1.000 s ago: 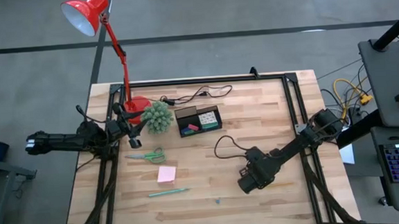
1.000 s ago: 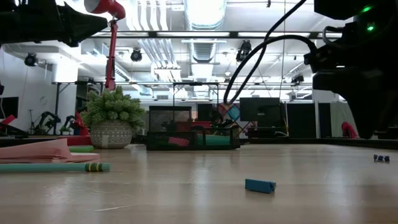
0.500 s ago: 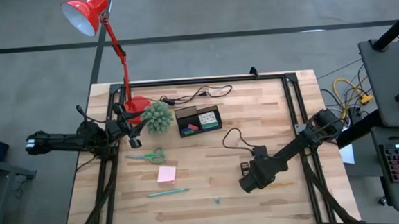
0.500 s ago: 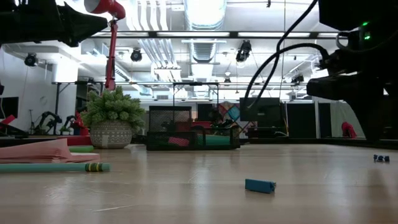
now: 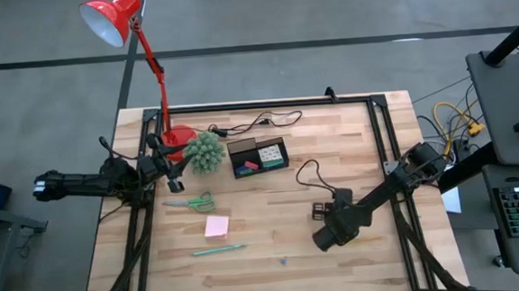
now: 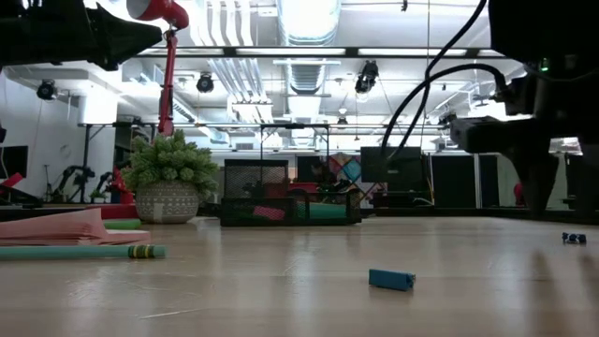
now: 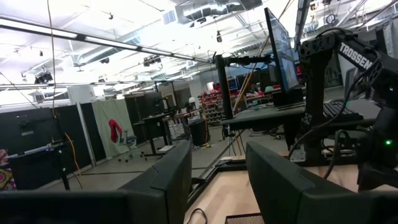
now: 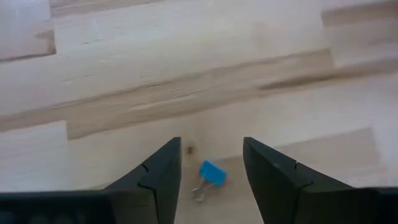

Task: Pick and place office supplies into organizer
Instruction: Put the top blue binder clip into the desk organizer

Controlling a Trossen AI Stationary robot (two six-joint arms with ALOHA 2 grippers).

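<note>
The small binder clip goes in the organizer; my right gripper will grab its blue body (image 8: 212, 172) next.
My right gripper (image 8: 211, 143) is open and points down at the tabletop right of centre (image 5: 319, 212). A small blue binder clip (image 8: 211, 175) lies on the wood below the gap between its fingers, untouched. The black organizer (image 5: 259, 155) stands at the far middle with several items inside. The pink sticky-note pad (image 5: 216, 225), green-handled scissors (image 5: 193, 203) and slim green pencil (image 5: 219, 250) lie flat on the left half. A small blue bit (image 6: 391, 279) rests near the near edge. My left gripper (image 7: 217, 155) is open, raised at the left edge (image 5: 172, 164).
A spiky green potted plant (image 5: 205, 151) and the red lamp's round base (image 5: 180, 137) stand left of the organizer. A black cable (image 5: 258, 123) runs along the far side. A dark small bit (image 6: 573, 239) lies at the right. Bare wood surrounds the right gripper.
My right gripper has swung slightly toward the table's right and far side and tipped so that its fingers point down at the table. The cable loop above it has shifted rightward with it. Nothing on the table has moved.
</note>
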